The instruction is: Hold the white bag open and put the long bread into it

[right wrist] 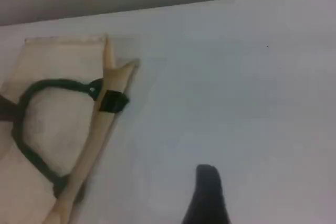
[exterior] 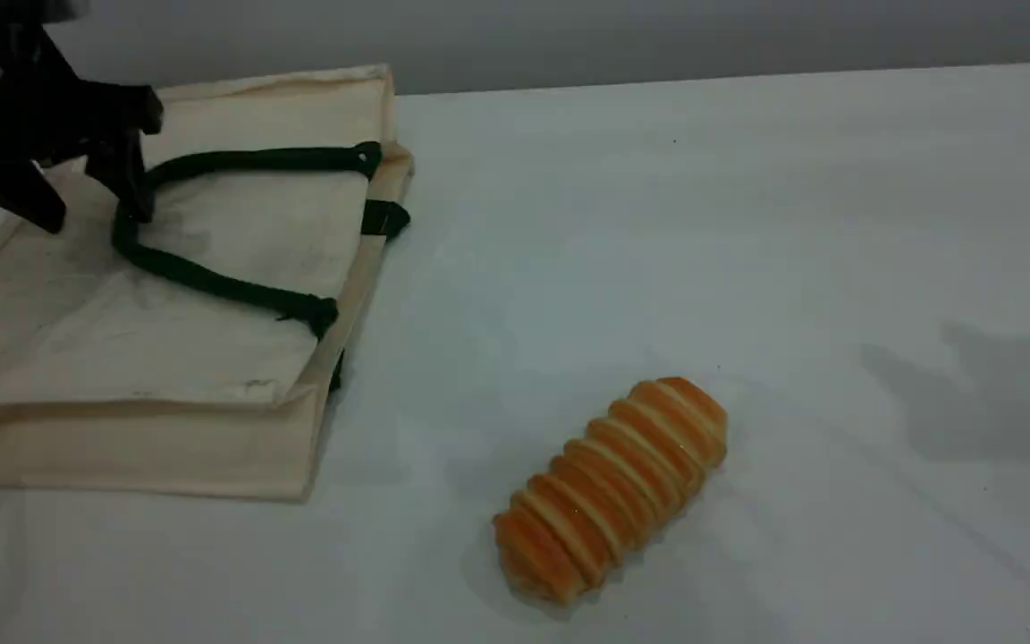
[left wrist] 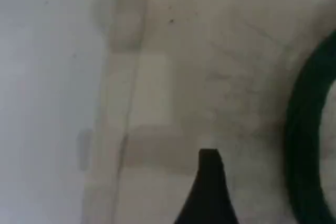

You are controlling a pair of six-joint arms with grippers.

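Observation:
My left gripper grabs the white bag's raised green handle loop next, since the white bag (exterior: pixel 211 358) lies flat and slack on the tabletop.
The white bag (exterior: pixel 211 358) lies flat at the table's left, its mouth toward the right. One dark green handle (exterior: pixel 202 282) loops across its top; in the left wrist view it (left wrist: pixel 307 140) curves at the right edge. My left gripper (exterior: pixel 90 201) hangs just over the bag's back left part, open, holding nothing, with its right finger (exterior: pixel 132 183) at the bend of the handle loop. The long bread (exterior: pixel 613 487), orange with pale ridges, lies slantwise on the table in front, right of the bag. Of my right gripper only one dark fingertip (right wrist: pixel 208 184) shows, above bare table, holding nothing.
The white table (exterior: pixel 747 224) stretches wide to the right of the bag, with a grey wall behind its far edge. A soft shadow (exterior: pixel 998 402) falls at the right. A green strap tab (exterior: pixel 387 217) sticks out at the bag's mouth.

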